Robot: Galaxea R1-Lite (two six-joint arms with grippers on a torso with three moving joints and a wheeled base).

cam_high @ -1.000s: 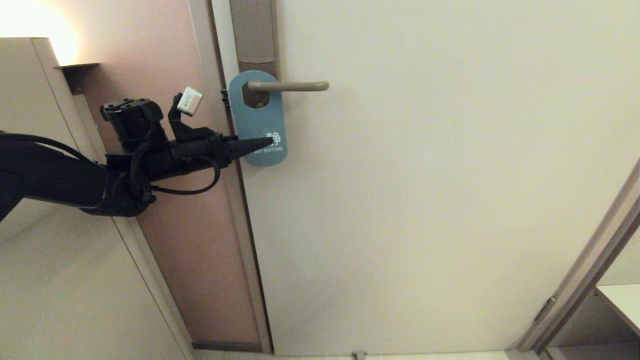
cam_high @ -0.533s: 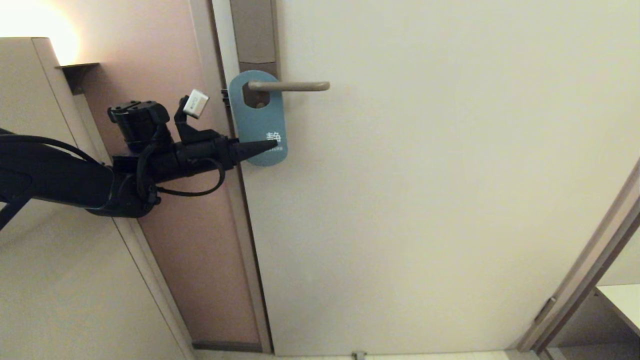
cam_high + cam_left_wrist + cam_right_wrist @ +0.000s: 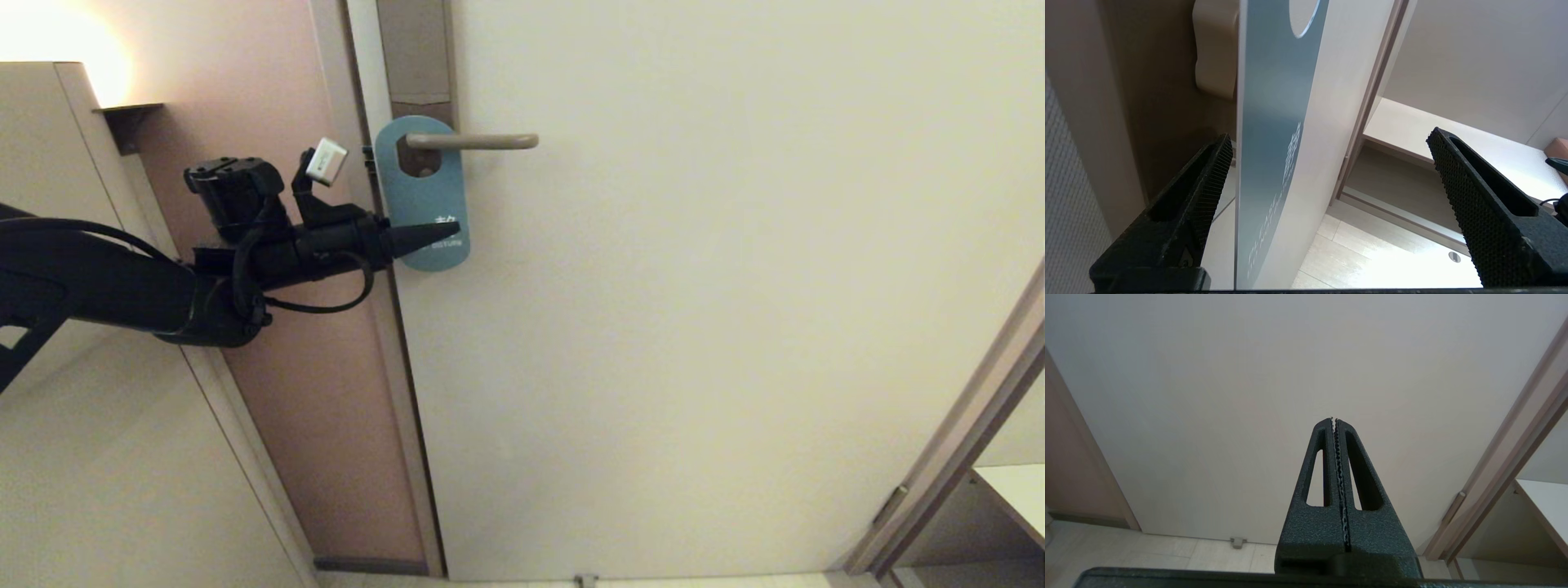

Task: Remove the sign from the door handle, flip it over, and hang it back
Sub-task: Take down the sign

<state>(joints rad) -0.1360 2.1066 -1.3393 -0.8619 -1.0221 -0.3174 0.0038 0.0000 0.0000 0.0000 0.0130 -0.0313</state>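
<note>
My left gripper's fingers are on both sides of the sign's lower part (image 3: 438, 250) and reach across almost to its far edge (image 3: 467, 224). My left gripper should close on the sign.
The sign (image 3: 424, 196) hangs blue side out by its hole on the door handle (image 3: 473, 141), a beige lever on a brownish-grey plate (image 3: 416, 57). My left gripper (image 3: 445, 230) reaches in from the left at the sign's lower part. In the left wrist view the left gripper (image 3: 1331, 143) is open, one finger (image 3: 1212, 171) behind the sign (image 3: 1269, 122) and the other finger (image 3: 1457, 171) well in front, neither touching it. My right gripper (image 3: 1334, 420) is shut and empty, facing the lower door; it is out of the head view.
The cream door (image 3: 694, 286) fills the head view, its frame (image 3: 359, 245) and a pinkish wall (image 3: 269, 122) to its left. A slanted doorframe (image 3: 963, 441) and a white shelf (image 3: 1016, 490) stand at lower right. A small door stop (image 3: 1237, 542) sits on the floor.
My left arm has pushed a little further right, so its open fingers now straddle the sign's lower part more deeply. The sign and handle have not moved.
</note>
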